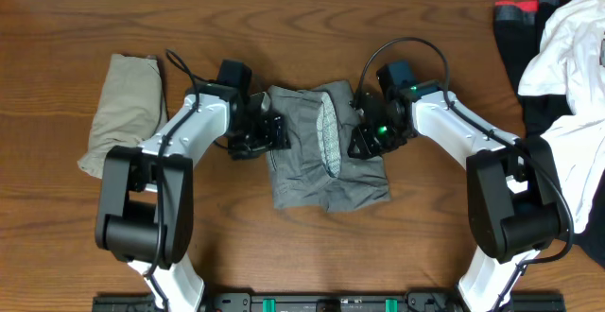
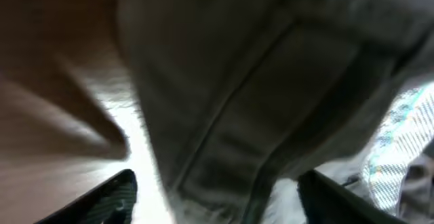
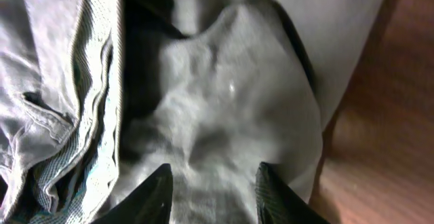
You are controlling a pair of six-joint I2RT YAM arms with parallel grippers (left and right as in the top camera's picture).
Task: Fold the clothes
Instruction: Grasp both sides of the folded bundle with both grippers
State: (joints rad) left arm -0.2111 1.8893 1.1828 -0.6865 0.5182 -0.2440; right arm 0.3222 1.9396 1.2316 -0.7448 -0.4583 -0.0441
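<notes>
The grey shorts' seamed edge (image 1: 285, 136) (image 2: 215, 183) lies between my left gripper's open fingers, so my left gripper closes now. Closing now would catch the shorts' edge.
The grey shorts (image 1: 326, 151) lie folded in the middle of the table, the striped inside of the waistband (image 1: 328, 132) showing. A khaki pair (image 1: 123, 109) lies folded at the far left. My left gripper (image 1: 274, 132) is at the grey pair's left edge. In the left wrist view it (image 2: 220, 203) stands open, its fingers wide apart over a seam of the grey cloth (image 2: 271, 81). At the right edge is my right gripper (image 1: 359, 142). The right wrist view shows it (image 3: 215, 193) open, its fingers either side of a bump of grey cloth (image 3: 230, 115) without pinching it.
A heap of other garments fills the far right: a white shirt (image 1: 567, 38), a black piece with a red band (image 1: 515, 9), and more white cloth (image 1: 581, 161). Bare wooden table (image 1: 425, 246) surrounds the shorts.
</notes>
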